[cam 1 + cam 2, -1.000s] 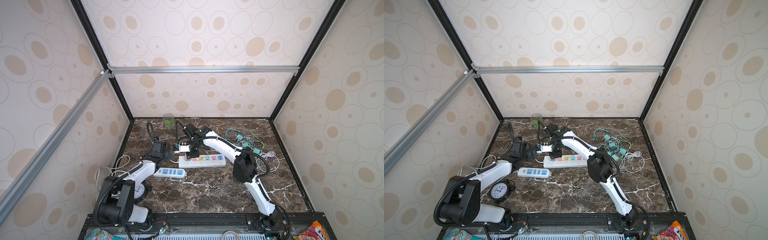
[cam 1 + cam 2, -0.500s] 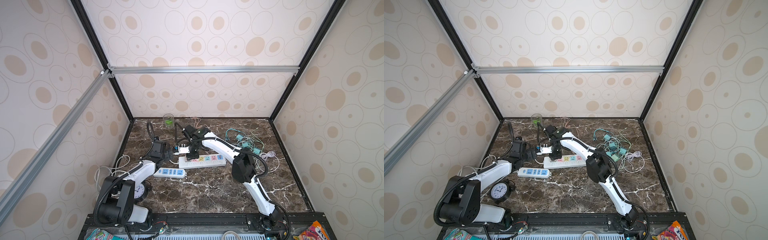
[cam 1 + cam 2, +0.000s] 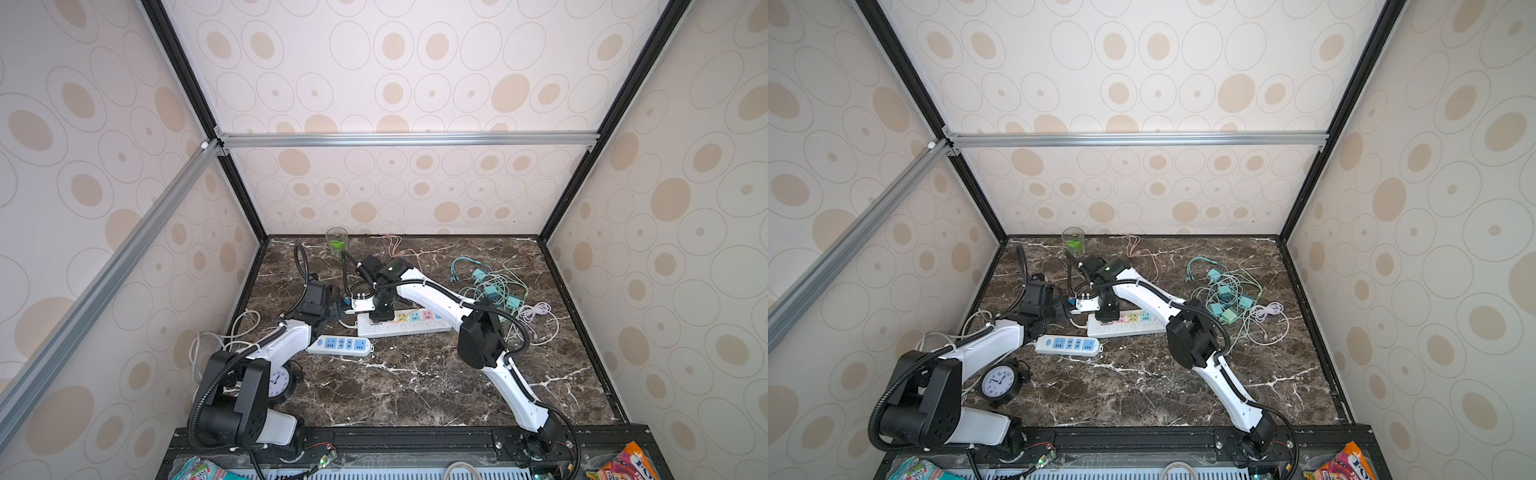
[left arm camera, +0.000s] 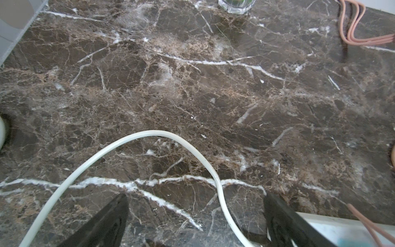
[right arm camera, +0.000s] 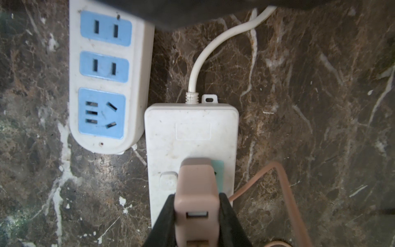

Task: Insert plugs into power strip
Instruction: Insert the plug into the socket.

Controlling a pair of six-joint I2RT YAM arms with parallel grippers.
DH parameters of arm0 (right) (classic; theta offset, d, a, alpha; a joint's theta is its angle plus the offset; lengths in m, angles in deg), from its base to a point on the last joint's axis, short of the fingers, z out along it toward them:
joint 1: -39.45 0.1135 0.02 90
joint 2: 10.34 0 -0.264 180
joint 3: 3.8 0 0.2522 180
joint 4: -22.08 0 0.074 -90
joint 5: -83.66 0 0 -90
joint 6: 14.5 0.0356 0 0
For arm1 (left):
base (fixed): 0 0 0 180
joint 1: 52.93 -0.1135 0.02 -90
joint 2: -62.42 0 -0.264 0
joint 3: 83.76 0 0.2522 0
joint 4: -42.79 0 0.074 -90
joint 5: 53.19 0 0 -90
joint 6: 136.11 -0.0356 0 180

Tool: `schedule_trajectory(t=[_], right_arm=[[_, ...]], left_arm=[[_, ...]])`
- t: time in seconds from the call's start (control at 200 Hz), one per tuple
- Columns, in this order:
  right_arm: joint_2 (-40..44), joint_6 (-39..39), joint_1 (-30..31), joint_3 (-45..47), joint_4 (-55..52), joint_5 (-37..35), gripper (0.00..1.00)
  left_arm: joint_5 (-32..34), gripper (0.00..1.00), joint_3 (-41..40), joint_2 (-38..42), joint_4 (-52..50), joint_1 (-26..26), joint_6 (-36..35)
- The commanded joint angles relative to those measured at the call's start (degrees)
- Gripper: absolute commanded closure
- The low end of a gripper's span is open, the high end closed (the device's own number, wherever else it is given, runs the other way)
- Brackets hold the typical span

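Observation:
Only the mint socket's edge shows beside the pink cube plug [image 5: 196, 188], so the plug would rest on that socket. It is now time for my right gripper to release the plug.
The white power strip [image 3: 401, 328] [image 3: 1129, 330] with pastel sockets lies mid-table. In the right wrist view my right gripper [image 5: 197, 201] is shut on a pink cube plug [image 5: 196, 188], held over the mint socket at the cord end of the power strip [image 5: 191, 132]. Whether its prongs are in is hidden. In both top views the right gripper [image 3: 380, 311] [image 3: 1108, 311] points down onto that end. My left gripper [image 3: 334, 309] [image 4: 195, 198] is open just left of the strip, with only the strip's white cord [image 4: 149, 134] between its fingers. Several teal and mint plugs [image 3: 492, 291] [image 3: 1225, 297] lie tangled at the right.
A second white strip with blue sockets [image 3: 340, 345] [image 5: 106, 81] lies in front, close to the first. A clock [image 3: 278, 380] stands by the left arm's base. A glass [image 3: 336, 241] stands at the back. A pink cable [image 3: 395, 247] and white cables [image 3: 536, 316] lie loose.
The right arm has shifted slightly left over the strip's end with the pink plug still held. The left arm has stayed put.

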Motion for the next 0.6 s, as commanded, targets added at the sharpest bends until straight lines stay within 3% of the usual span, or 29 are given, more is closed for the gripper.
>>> schedule_trajectory(t=[0.0, 0.075, 0.2, 0.335, 0.4, 0.5, 0.53, 0.59], right_arm=[[-5.5, 0.2, -0.3, -0.1, -4.0, -3.3, 0.9], [-3.6, 0.4, -0.3, -1.0, -4.1, -0.1, 0.68], [3.3, 1.7, -0.3, 1.4, 0.8, 3.4, 0.53], [13.0, 0.8, -0.5, 12.4, 5.4, 6.3, 0.38], [17.5, 0.6, -0.7, 18.7, 7.6, 6.6, 0.23], [24.0, 2.4, -1.6, 27.6, 12.0, 6.8, 0.2], [26.2, 3.5, -2.0, 30.2, 13.7, 7.1, 0.01], [30.7, 6.4, -3.1, 35.3, 17.9, 7.8, 0.0]], left_arm=[[0.2, 0.02, 1.0, -0.6, -1.1, -0.2, 0.4], [-0.3, 0.02, 1.3, -0.8, -1.2, -0.2, 0.1], [-0.7, 0.02, 1.8, -1.3, -1.5, -0.2, -0.2], [-1.2, 0.02, 2.3, -1.0, -2.0, -0.2, 0.0], [-1.0, 0.02, 2.3, -0.2, -2.2, -0.2, 0.0], [-0.1, 0.02, 2.9, 1.2, -3.1, -0.1, -0.4], [0.0, 0.02, 3.2, 1.7, -3.3, -0.1, -0.6], [0.6, 0.02, 3.9, 2.9, -3.9, 0.5, -1.2]])
